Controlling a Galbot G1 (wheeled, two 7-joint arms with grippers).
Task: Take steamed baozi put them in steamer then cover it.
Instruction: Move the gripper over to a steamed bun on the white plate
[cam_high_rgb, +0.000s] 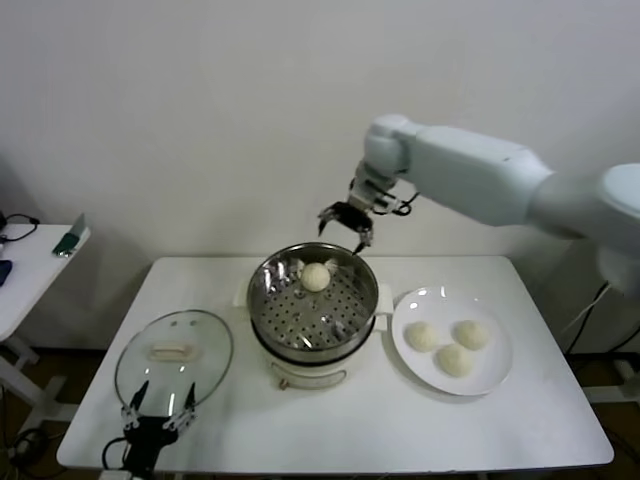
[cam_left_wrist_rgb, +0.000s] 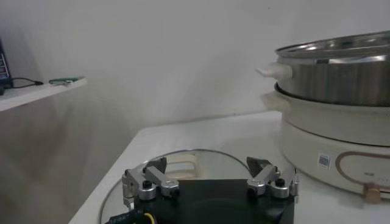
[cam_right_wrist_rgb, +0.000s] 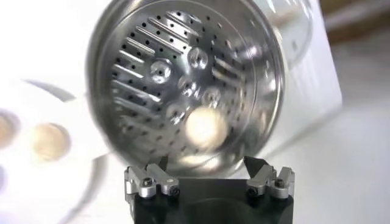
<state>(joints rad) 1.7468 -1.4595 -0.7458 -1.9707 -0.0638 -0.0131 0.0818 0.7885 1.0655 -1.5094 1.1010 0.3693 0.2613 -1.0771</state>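
I need to pick up the plate's baozi closest to the steamer by its rounded sides with my right gripper and add it to the baozi in the steamer (cam_high_rgb: 312, 312) (cam_right_wrist_rgb: 183, 85).
The steel steamer (cam_high_rgb: 312, 312) stands mid-table on its cream base. One baozi (cam_high_rgb: 316, 277) lies on the perforated tray at the far side; it also shows in the right wrist view (cam_right_wrist_rgb: 206, 126). Three more baozi (cam_high_rgb: 453, 346) lie on the white plate (cam_high_rgb: 452, 383) to the right. My right gripper (cam_high_rgb: 343, 224) hangs open and empty above the steamer's far rim. The glass cover (cam_high_rgb: 175, 356) with its cream handle lies flat at the left. My left gripper (cam_high_rgb: 160, 412) is open and empty at the cover's near edge, low by the table front; the cover shows just beyond it in the left wrist view (cam_left_wrist_rgb: 183, 164).
A small side table (cam_high_rgb: 30, 265) with a few objects stands at the far left. A white wall runs close behind the table. The steamer's side (cam_left_wrist_rgb: 335, 122) rises beside my left gripper.
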